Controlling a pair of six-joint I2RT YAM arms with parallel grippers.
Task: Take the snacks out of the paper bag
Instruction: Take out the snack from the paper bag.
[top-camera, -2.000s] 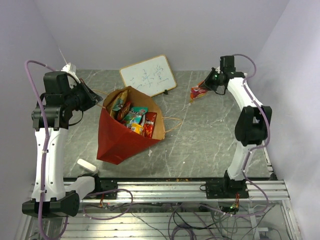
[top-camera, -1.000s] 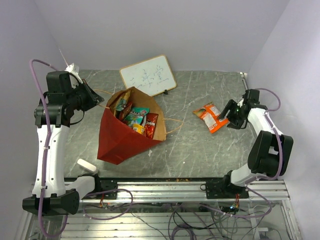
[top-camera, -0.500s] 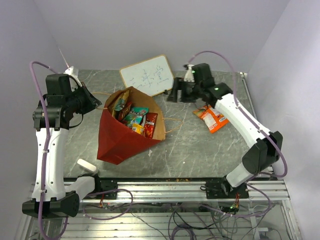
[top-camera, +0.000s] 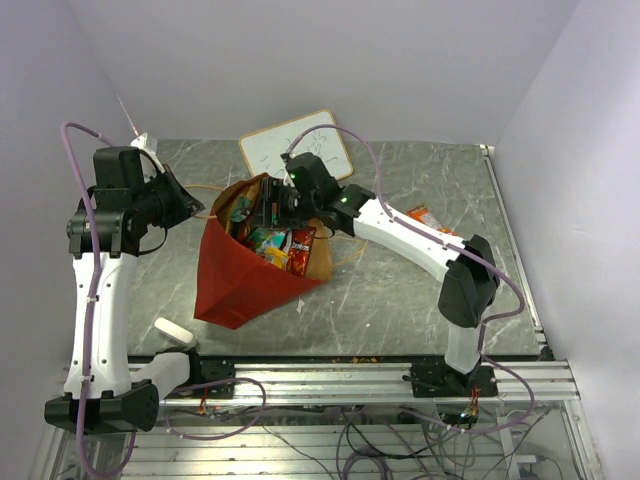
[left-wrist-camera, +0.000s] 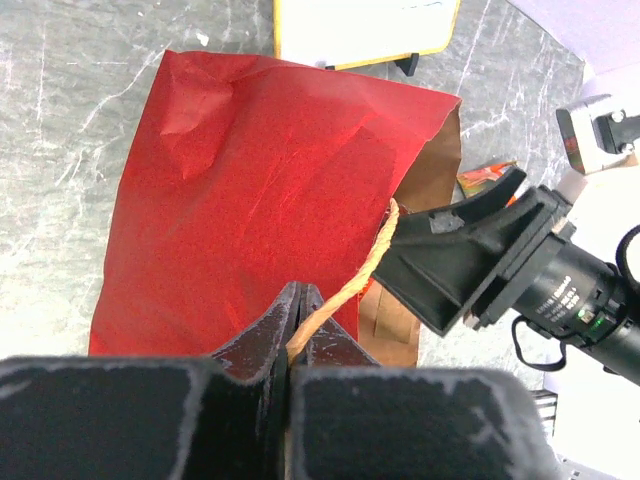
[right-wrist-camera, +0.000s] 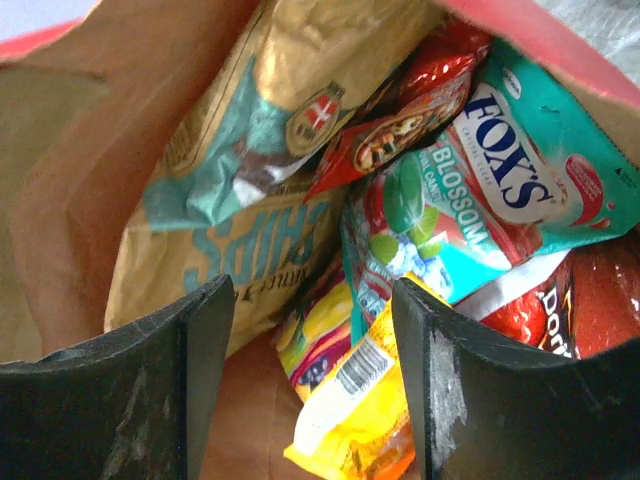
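The gold chips bag (right-wrist-camera: 250, 170) has to be held by its gold end (right-wrist-camera: 350, 40) next with my right gripper, so that its teal-printed body is free to slide from the paper bag.
The red paper bag (top-camera: 235, 280) lies tilted with its brown mouth facing up and back. My left gripper (top-camera: 192, 208) is shut on its thin loop handle (left-wrist-camera: 350, 285), with the bag's red side (left-wrist-camera: 250, 200) below it. My right gripper (right-wrist-camera: 310, 330) is open inside the mouth, above several snacks: a teal FOX'S packet (right-wrist-camera: 480, 190), a gold chips bag (right-wrist-camera: 250, 170), a red packet (right-wrist-camera: 400, 120) and a yellow packet (right-wrist-camera: 360, 400) that lies loose between the fingers. From above, that gripper (top-camera: 268, 212) sits over the snacks (top-camera: 278, 242). An orange packet (top-camera: 425, 215) lies on the table, partly behind the right arm.
A white framed writing board (top-camera: 300, 145) leans just behind the bag, close to the right wrist. A small white object (top-camera: 173, 331) lies by the left arm's base. The bag's other handle (top-camera: 348, 250) trails onto the grey marble table (top-camera: 400, 300).
My right arm has swung left from the orange packet on the table's right side, and its gripper is now in the bag's mouth. The left gripper has kept hold of the handle.
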